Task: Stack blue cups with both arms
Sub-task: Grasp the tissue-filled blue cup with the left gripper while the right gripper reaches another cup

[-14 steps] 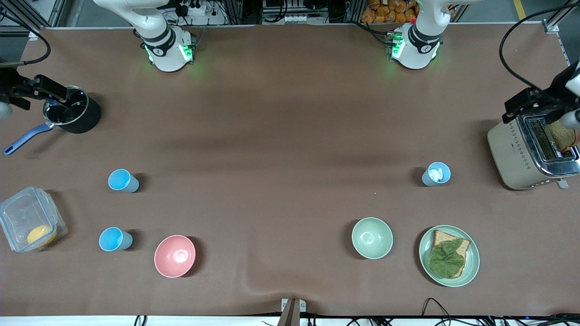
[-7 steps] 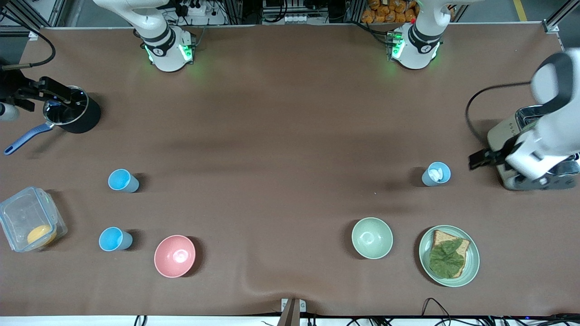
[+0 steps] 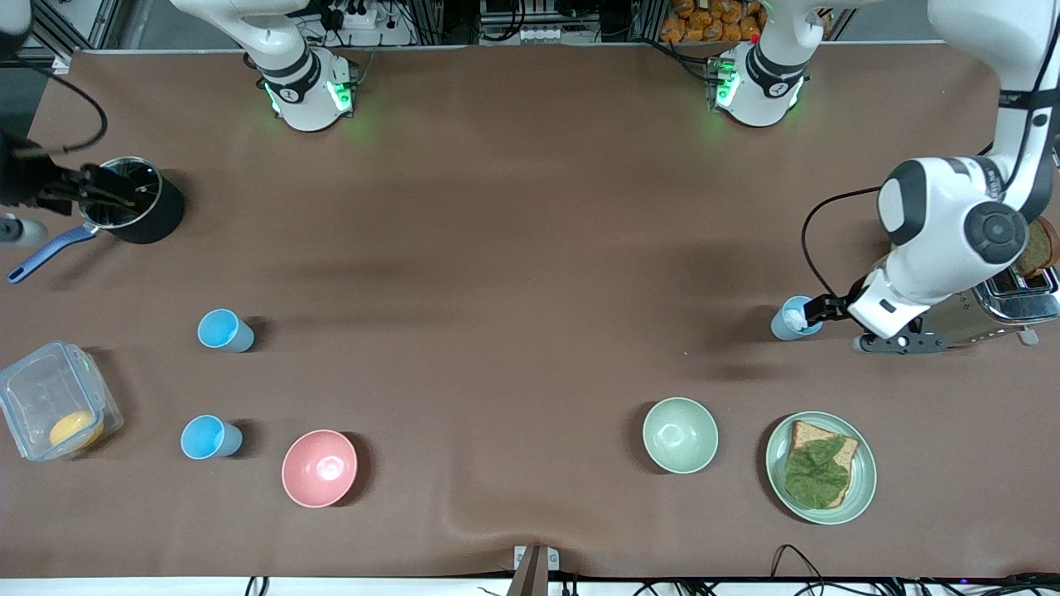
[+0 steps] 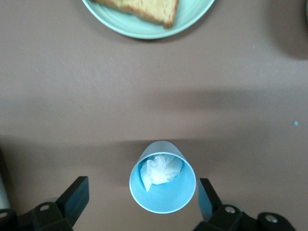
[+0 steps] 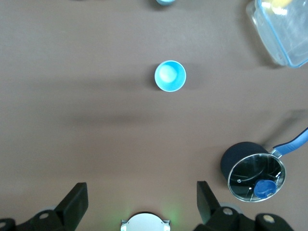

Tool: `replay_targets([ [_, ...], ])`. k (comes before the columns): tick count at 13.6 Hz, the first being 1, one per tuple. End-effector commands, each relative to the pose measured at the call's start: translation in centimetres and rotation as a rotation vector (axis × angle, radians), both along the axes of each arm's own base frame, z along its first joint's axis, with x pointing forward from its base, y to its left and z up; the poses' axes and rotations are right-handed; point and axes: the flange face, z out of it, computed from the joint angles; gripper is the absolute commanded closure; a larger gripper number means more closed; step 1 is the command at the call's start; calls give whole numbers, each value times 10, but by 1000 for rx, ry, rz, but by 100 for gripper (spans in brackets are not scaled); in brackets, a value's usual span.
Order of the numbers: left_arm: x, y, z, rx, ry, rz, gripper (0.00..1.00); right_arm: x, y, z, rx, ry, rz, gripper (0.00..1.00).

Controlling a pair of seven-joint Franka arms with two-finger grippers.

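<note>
I will stack the blue cups, so next I will grab the cup with crumpled paper by its rim with my left gripper.
Three blue cups stand on the brown table. Two sky-blue cups (image 3: 224, 330) (image 3: 209, 437) are at the right arm's end; one of them shows in the right wrist view (image 5: 170, 75). A paler cup (image 3: 797, 319) (image 4: 162, 183) with crumpled white paper inside stands near the toaster. My left gripper (image 3: 816, 312) (image 4: 142, 193) is open at this cup, one finger on either side of its rim, neither touching. My right gripper (image 3: 91, 188) (image 5: 140, 202) is open and empty, up in the air by the black pot.
A toaster (image 3: 1006, 305) holding bread stands under the left arm. Nearer the camera are a plate (image 3: 866, 488) (image 4: 139, 32) with bread and lettuce, a pale green bowl (image 3: 680, 434) and a pink bowl (image 3: 319, 468). A black pot (image 3: 157, 217) (image 5: 253, 175) and a clear container (image 3: 54, 410) (image 5: 284, 33) sit at the right arm's end.
The left arm has swung down from over the toaster to the paper-filled cup. The right gripper has drifted slightly inward by the pot. Both grippers stayed open.
</note>
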Motion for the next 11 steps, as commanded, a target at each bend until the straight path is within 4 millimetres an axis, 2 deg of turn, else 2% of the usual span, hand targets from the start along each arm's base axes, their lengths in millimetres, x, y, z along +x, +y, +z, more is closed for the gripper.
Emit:
replay_targets([
  [1, -14, 6, -26, -3, -8, -6, 0, 22, -29, -44, 5, 57, -45, 0],
  [2, -17, 9, -35, -2, -2, -1, 0, 26, -36, -58, 9, 75, -47, 0],
  [5, -18, 9, -46, -3, 13, 0, 2, 43, -61, -86, 36, 53, 22, 0],
  [7, -18, 9, -54, -2, 21, -2, 27, 56, -67, -106, 38, 35, 64, 0],
  [8, -18, 9, -58, -2, 26, 0, 45, 58, -69, -118, 34, 56, 53, 0],
  [10, -18, 10, -66, -4, 36, 4, 85, 69, -80, -171, 31, 116, 41, 0],
  [11, -18, 9, -66, -6, 33, 5, 100, 74, -103, -190, 33, 87, 8, 0],
])
